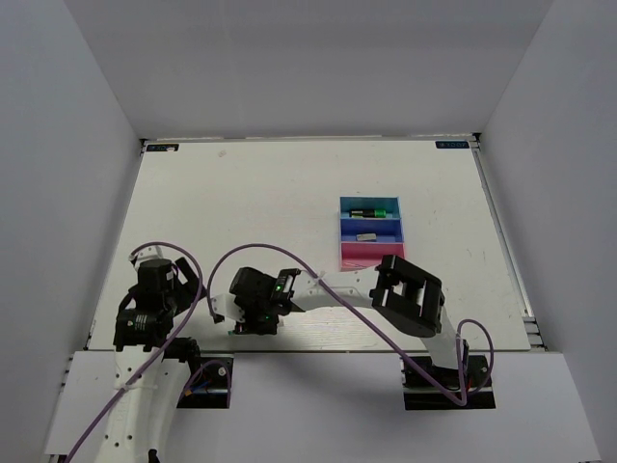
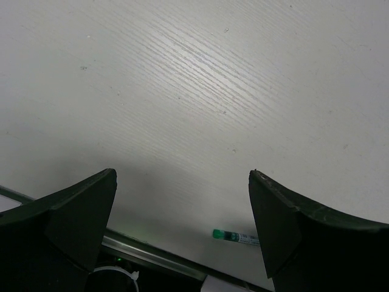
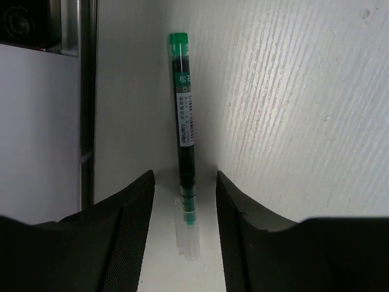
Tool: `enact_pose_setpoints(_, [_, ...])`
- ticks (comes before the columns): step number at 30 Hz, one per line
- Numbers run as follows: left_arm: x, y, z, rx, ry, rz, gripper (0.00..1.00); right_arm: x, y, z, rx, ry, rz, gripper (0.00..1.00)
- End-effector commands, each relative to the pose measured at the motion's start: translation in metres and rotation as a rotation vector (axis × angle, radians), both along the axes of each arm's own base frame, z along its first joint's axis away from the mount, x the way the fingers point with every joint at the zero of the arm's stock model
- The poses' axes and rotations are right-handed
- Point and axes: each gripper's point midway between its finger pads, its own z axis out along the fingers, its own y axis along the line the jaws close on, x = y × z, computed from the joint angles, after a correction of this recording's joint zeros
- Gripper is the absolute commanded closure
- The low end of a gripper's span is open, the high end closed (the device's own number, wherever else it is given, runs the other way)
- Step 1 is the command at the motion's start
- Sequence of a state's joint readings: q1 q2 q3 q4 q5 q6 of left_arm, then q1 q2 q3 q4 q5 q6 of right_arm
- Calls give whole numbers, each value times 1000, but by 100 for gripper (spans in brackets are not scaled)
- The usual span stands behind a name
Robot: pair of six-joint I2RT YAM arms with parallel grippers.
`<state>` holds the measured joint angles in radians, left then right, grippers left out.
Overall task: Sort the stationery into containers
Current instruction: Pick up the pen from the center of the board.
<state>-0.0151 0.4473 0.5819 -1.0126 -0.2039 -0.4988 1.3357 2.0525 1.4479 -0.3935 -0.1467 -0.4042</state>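
The pen would stay by the table's near edge if the robot lifted its right gripper now, because a gap shows between the pen and each finger.
A thin pen [image 3: 184,121] with a green end and a clear cap lies on the white table by its near edge. My right gripper [image 3: 184,182] is open and low over it, one jaw on each side of its capped end, not pinching. In the top view the right gripper [image 1: 253,323] reaches left along the near edge. My left gripper [image 2: 182,176] is open and empty; the pen's green end [image 2: 234,236] shows low in its view. The joined trays stand mid-right: light blue [image 1: 343,207] with a green-capped highlighter [image 1: 374,212], dark blue [image 1: 344,231] with a grey eraser [image 1: 365,235], pink [image 1: 359,256].
A metal rail [image 3: 88,91] runs along the table's near edge just left of the pen; it also shows in the left wrist view [image 2: 152,254]. The left arm [image 1: 149,304] sits folded at the near left. Purple cables [image 1: 222,265] loop over both arms.
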Motion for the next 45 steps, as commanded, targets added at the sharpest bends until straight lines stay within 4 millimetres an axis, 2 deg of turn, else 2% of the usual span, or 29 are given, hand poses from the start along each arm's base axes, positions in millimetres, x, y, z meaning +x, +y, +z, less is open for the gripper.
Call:
enact_pose_setpoints(1, [0,5,1,12,-13,29,0,-9,-2,-7,-18,26,19,52])
enact_pose_setpoints(4, [-1,6,2,13,-16,34,0,-14,-9,-15,-33,44,39,55])
enact_pose_setpoints(8, [0,6,3,14,-22,35,0,-26,-20,-22,-44,106,87,66])
enact_pose_setpoints(12, [-1,7,2,17,-19,40,0,-37,-35,-29,-67,145,121,68])
enact_pose_setpoints(17, [-1,6,1,16,-16,37,0,-36,-48,-39,-101,148,107,74])
enact_pose_setpoints(25, [-1,6,1,16,-16,39,0,-28,-66,-53,-165,117,65,100])
enact_pose_setpoints(28, [-1,7,2,18,-21,41,0,-19,-68,-50,-172,87,29,100])
enact_pose_setpoints(34, [-2,7,1,19,-15,42,0,8,-65,-23,-131,22,-35,100])
enact_pose_setpoints(38, [0,7,1,19,-18,42,0,28,-66,8,-77,-22,-67,100])
enact_pose_setpoints(40, [-1,7,1,16,-15,41,0,32,-68,23,-50,-40,-76,100])
enact_pose_setpoints(45, [-1,7,1,17,-16,41,0,46,-77,39,-26,-70,-105,100])
